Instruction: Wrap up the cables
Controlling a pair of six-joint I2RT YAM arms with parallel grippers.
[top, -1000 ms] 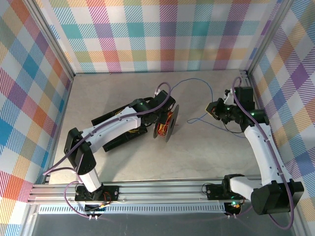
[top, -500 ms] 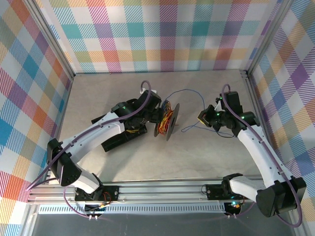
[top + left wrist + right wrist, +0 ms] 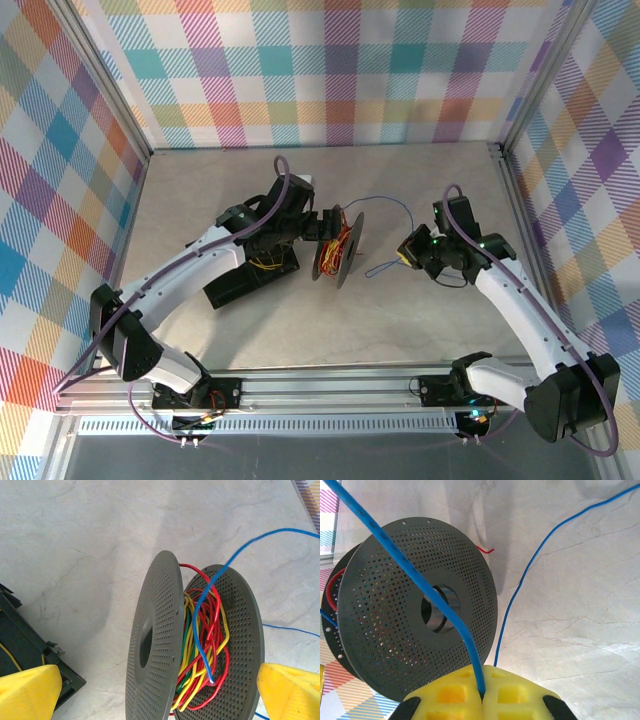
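Note:
Next, to wrap the blue cable, my left gripper grabs the spool by the rim of its box-side disc (image 3: 179,657) and leaves the gap between discs open.
A dark grey perforated spool (image 3: 340,252) stands on edge mid-table with red, yellow and green cables (image 3: 197,645) wound between its two discs. A thin blue cable (image 3: 385,199) arcs from the spool to my right gripper (image 3: 405,252), whose yellow pads (image 3: 512,695) are shut on it (image 3: 470,645); slack blue cable (image 3: 530,570) lies on the table beyond. My left gripper (image 3: 160,690) is open and straddles the spool (image 3: 160,640), its right finger (image 3: 292,690) close to the far disc and its left finger (image 3: 27,690) apart from the near disc.
A black box (image 3: 240,280) holding yellow wire sits left of the spool, its corner (image 3: 20,640) beside my left finger. Checkered walls and metal frame posts close in the grey marble-look table (image 3: 420,320).
My right gripper has moved left toward the spool with the blue cable, and the blue loop has shrunk. My left arm has swung to the left, its gripper staying at the spool.

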